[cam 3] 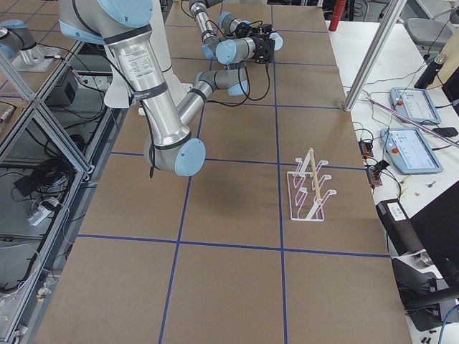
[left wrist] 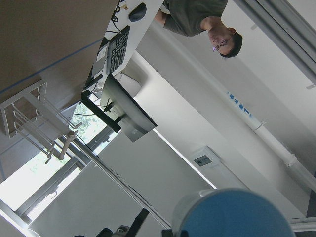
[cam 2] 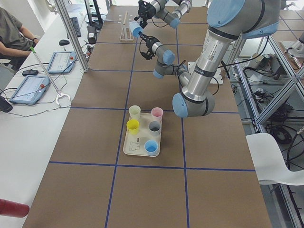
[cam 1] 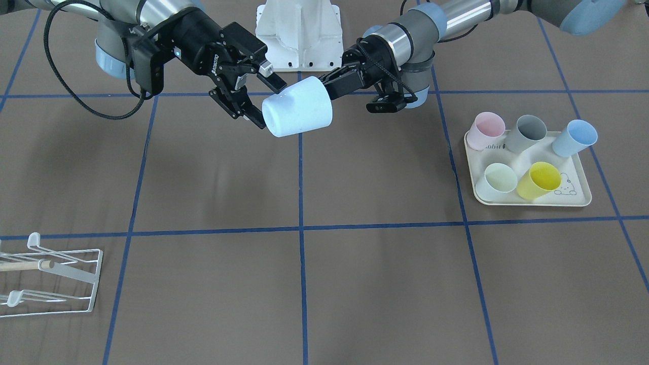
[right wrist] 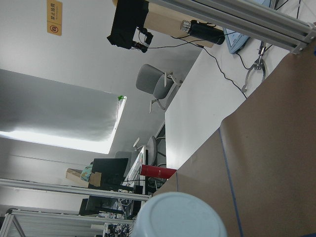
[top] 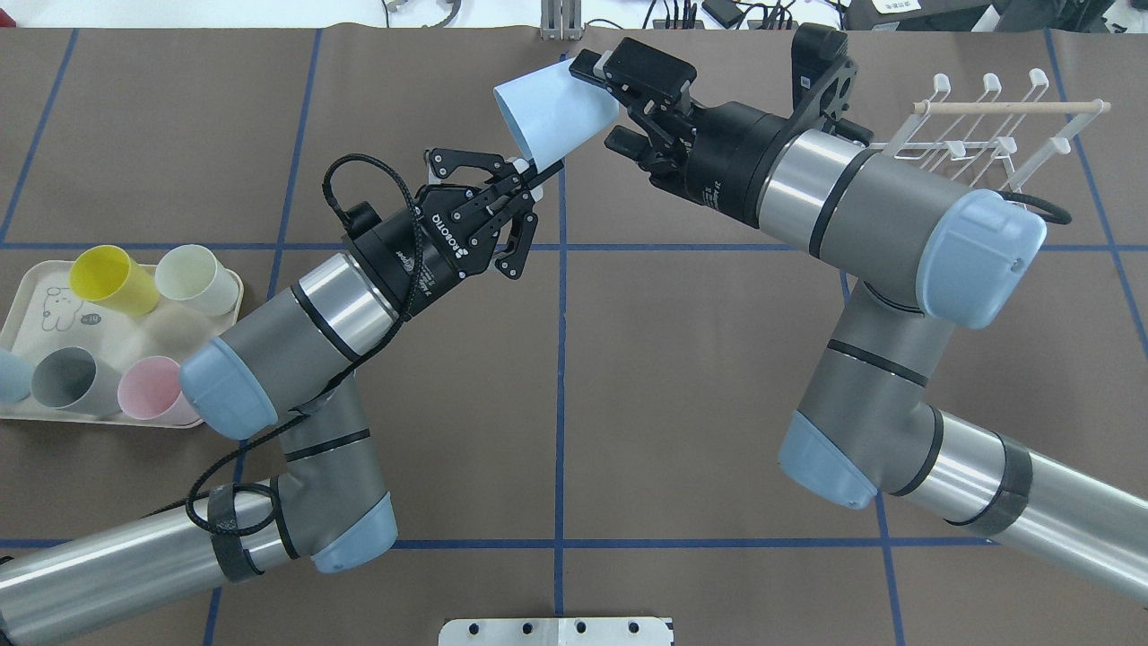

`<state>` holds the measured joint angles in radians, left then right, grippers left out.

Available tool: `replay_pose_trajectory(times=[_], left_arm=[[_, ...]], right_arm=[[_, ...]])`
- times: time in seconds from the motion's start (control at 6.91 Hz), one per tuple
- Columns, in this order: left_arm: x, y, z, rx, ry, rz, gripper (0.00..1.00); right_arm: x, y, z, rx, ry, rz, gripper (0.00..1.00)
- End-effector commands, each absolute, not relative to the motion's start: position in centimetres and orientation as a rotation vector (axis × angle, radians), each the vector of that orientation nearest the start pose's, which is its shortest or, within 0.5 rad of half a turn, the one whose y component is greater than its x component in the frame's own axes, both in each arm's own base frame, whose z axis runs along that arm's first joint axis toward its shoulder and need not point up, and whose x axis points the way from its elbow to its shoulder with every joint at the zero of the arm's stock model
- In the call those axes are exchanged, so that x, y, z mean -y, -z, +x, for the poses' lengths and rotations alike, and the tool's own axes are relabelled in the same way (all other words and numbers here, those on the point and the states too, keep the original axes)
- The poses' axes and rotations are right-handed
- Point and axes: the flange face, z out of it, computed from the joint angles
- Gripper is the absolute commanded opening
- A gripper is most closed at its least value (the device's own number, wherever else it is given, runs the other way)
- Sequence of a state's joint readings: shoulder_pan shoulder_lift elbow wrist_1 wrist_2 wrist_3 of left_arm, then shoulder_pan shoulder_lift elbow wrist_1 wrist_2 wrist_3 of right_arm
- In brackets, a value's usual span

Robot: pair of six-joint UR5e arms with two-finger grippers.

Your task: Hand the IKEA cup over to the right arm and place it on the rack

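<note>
I should next grab the light-blue IKEA cup with my right gripper by its base end (cam 1: 275, 113), to take it over for the rack (cam 1: 51, 277).
A pale blue IKEA cup (cam 1: 298, 108) hangs on its side in the air between both arms, over the far middle of the table; it also shows in the overhead view (top: 554, 109). My left gripper (top: 538, 169), the slimmer one, is shut on the cup's rim. My right gripper (top: 610, 103), bulky and black, is open with its fingers straddling the cup's base end; one finger (top: 589, 68) lies against the cup. The white wire rack (top: 987, 126) with its wooden dowel stands on my right, empty (cam 1: 50, 276). The right wrist view shows the cup's base (right wrist: 177, 215).
A cream rabbit-print tray (cam 1: 573, 195) on my left holds several cups, among them pink (cam 1: 485, 130), grey (cam 1: 527, 133) and yellow (cam 1: 539, 180). The white robot base (cam 1: 298, 35) sits behind the arms. An operator sits at a side desk (cam 2: 12, 33).
</note>
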<state>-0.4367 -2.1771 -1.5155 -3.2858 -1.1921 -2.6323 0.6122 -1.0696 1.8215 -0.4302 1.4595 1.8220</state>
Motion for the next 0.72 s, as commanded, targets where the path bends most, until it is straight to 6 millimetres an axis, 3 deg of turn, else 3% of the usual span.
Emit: replay_pose_trajectory(times=[0.0,0.43,0.58], left_arm=[[39.46,-16.18,46.3,-2.459,1.146,-0.572,0.0],[38.87,-16.07,46.79,-2.463,1.167,-0.578,0.0],[38.87,-15.89,46.79,-2.466,1.165,-0.58,0.0]], right_arm=[[43.29,-14.07,-37.12,1.918,-0.682,0.42,0.99],[43.29,-14.12,-37.22,1.917,-0.685,0.419,0.98],[43.35,-14.13,-37.19,1.925,-0.71,0.396,0.67]])
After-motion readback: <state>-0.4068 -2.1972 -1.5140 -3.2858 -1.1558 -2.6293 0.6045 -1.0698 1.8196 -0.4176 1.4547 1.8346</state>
